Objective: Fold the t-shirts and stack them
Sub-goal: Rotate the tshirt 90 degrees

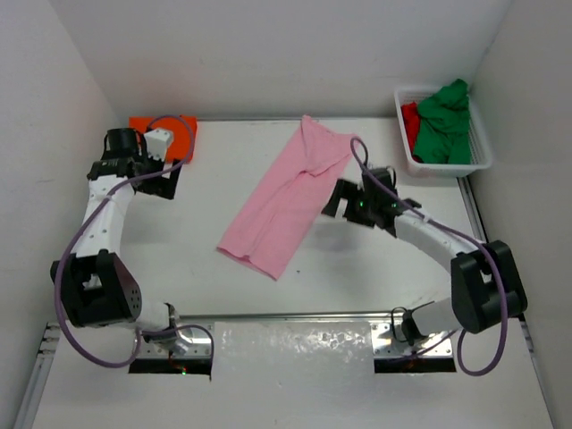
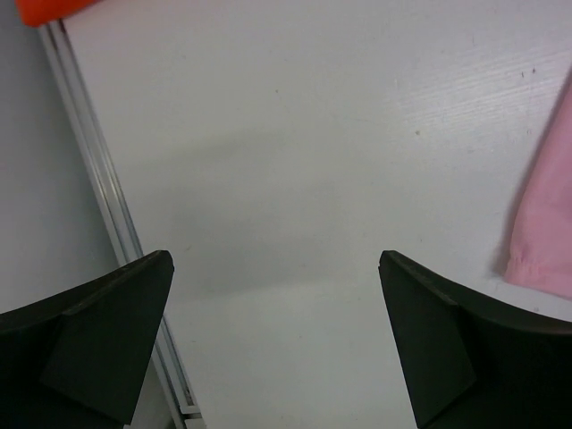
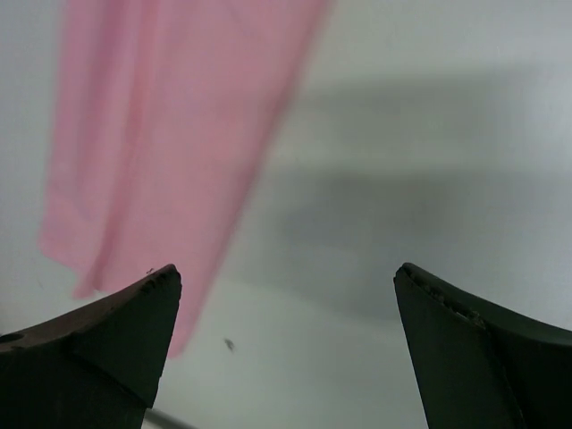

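My right gripper should next grab the near-end corner of the pink t-shirt, on my right gripper's side. The diagonal t-shirt should then swing straight for folding.
A light pink t-shirt (image 1: 286,201) lies folded into a long strip, running diagonally across the middle of the table. A folded orange t-shirt (image 1: 165,134) sits at the back left. The green t-shirt (image 1: 444,125) and the red t-shirt (image 1: 409,119) are bunched in the basket. My left gripper (image 1: 165,185) hovers open just in front of the orange shirt, nothing between its fingers (image 2: 275,259). My right gripper (image 1: 336,200) is open beside the pink strip's right edge, over bare table (image 3: 288,268). The pink shirt (image 3: 170,134) shows left of its jaws.
A white mesh basket (image 1: 483,152) stands at the back right corner. A metal rail (image 2: 98,179) runs along the table's left edge. White walls close in the left, back and right sides. The pink shirt's corner (image 2: 550,206) and the orange shirt (image 2: 49,9) show in the left wrist view.
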`<state>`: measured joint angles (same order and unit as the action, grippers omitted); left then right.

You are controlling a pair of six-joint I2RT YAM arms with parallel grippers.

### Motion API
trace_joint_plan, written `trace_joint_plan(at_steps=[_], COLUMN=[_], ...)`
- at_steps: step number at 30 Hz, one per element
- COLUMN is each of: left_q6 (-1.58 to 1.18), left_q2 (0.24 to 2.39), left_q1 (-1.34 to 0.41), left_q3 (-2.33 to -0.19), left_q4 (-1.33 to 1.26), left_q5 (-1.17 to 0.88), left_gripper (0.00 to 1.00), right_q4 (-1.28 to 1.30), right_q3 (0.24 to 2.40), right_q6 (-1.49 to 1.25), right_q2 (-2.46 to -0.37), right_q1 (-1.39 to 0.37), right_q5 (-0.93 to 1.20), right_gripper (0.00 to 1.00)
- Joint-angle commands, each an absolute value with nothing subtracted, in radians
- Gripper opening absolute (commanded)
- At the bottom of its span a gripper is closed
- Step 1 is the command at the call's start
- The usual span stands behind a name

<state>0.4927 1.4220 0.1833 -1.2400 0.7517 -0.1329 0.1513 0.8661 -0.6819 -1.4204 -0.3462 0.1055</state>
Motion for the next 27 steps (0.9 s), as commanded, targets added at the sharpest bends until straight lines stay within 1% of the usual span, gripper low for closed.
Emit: trace_joint_plan(at_steps=[1, 2, 3, 5, 7, 8, 9, 11, 12, 14, 18, 23, 27], left_q6=[0.419, 0.405, 0.403, 0.414, 0.413, 0.408, 0.408, 0.4, 0.399, 0.39, 0.382, 0.377, 0.387], left_q2=[1.344, 1.31, 1.31, 1.255, 1.201, 1.189, 1.183, 1.169, 1.16, 1.151, 1.144, 1.12, 1.103], left_q1=[0.187, 0.19, 0.192, 0.193, 0.193, 0.192, 0.193, 0.193, 0.192, 0.193, 0.192, 0.192, 0.192], left_q3=[-1.272, -1.243, -1.229, -1.178, -1.114, -1.098, -1.088, -1.066, -1.06, -1.039, -1.038, -1.043, -1.04], left_q4=[0.761, 0.738, 0.732, 0.715, 0.66, 0.641, 0.625, 0.618, 0.609, 0.592, 0.587, 0.591, 0.592], left_q5=[-0.09, -0.074, -0.074, -0.067, -0.077, -0.087, -0.101, -0.152, -0.175, -0.192, -0.238, -0.262, -0.259], left_gripper=[1.0, 1.0, 1.0, 1.0, 1.0, 1.0, 1.0, 1.0, 1.0, 1.0, 1.0, 1.0, 1.0], right_q4=[0.005, 0.006, 0.002, -0.064, -0.132, -0.153, -0.214, -0.25, -0.252, -0.262, -0.366, -0.362, -0.334], right_q3=[0.7, 0.662, 0.64, 0.563, 0.51, 0.459, 0.436, 0.408, 0.411, 0.428, 0.448, 0.506, 0.508], right_q6=[-0.937, -0.977, -0.977, -1.069, -1.187, -1.228, -1.27, -1.339, -1.36, -1.388, -1.523, -1.609, -1.681], right_q2=[-1.358, -1.344, -1.33, -1.284, -1.269, -1.272, -1.281, -1.331, -1.354, -1.403, -1.544, -1.647, -1.701], right_q1=[-0.385, -0.435, -0.461, -0.527, -0.572, -0.612, -0.632, -0.691, -0.71, -0.759, -0.83, -0.919, -0.963], right_q5=[0.213, 0.143, 0.118, 0.08, 0.008, 0.0, -0.017, -0.04, -0.043, -0.049, -0.049, -0.031, -0.012], right_gripper=[0.99, 0.98, 0.97, 0.94, 0.88, 0.87, 0.86, 0.82, 0.8, 0.78, 0.73, 0.68, 0.65])
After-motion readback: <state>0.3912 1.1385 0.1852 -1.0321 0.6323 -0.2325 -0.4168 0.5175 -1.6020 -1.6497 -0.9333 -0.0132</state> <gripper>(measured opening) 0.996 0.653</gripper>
